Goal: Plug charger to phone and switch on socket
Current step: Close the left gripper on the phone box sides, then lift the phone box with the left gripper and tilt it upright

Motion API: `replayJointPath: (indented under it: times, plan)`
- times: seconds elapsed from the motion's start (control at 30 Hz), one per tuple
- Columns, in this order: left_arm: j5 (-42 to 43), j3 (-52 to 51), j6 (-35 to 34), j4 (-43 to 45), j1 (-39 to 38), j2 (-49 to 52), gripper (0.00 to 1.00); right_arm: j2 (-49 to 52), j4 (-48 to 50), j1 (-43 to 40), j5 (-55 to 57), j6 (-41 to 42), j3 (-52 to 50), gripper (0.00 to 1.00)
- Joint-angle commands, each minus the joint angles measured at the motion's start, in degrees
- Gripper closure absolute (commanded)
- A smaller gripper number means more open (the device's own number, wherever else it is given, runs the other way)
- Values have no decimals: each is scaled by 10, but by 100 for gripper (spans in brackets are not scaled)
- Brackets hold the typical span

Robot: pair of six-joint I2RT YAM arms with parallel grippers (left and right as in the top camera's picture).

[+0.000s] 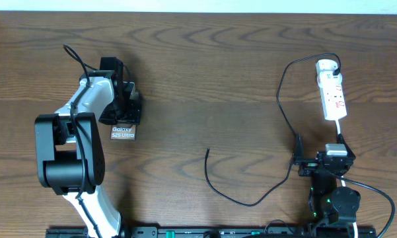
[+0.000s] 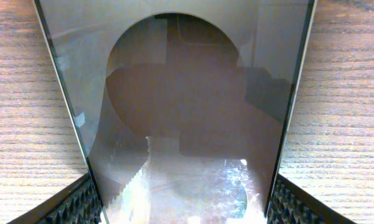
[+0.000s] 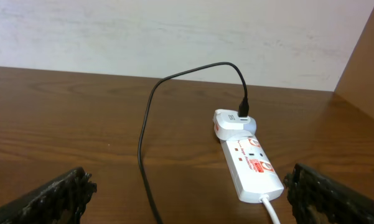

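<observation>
My left gripper is pressing both fingers flush on the phone's side edges. The phone would come up off the wood if I lifted my left gripper now.
The phone (image 1: 123, 132), a flat dark slab with white "Galaxy S25 Ultra" lettering, lies at the left of the table. My left gripper (image 1: 122, 99) sits over its far part. In the left wrist view the phone (image 2: 187, 93) fills the gap and both pads press its side edges, so my left gripper (image 2: 185, 208) is shut on it. The white socket (image 1: 333, 92) lies at the far right. The thin black charger (image 1: 234, 198) runs from the socket's far end, loops left and ends free at mid-table. My right gripper (image 1: 319, 162) stands open just short of the socket (image 3: 252, 165), nothing between its fingers (image 3: 56, 196).
A white cord (image 3: 271, 208) leaves the socket's near end toward my right arm. The charger cable (image 3: 143, 143) crosses the wood between my right fingers. A pale wall rises behind the table's far edge. Both arm bases stand along the front edge.
</observation>
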Motion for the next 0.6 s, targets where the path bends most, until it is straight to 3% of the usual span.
replayJointPath:
  times: [0.0, 0.33, 0.57]
  plan:
    - [1, -5, 5, 0, 0, 26, 92, -2, -3, 5, 2, -5, 0, 1]
    - [2, 17, 5, -3, 0, 15, 93, -2, -3, 5, 2, -5, 0, 1]
    - [12, 27, -3, -15, 0, -66, 93, -2, -3, 5, 2, -5, 0, 1]
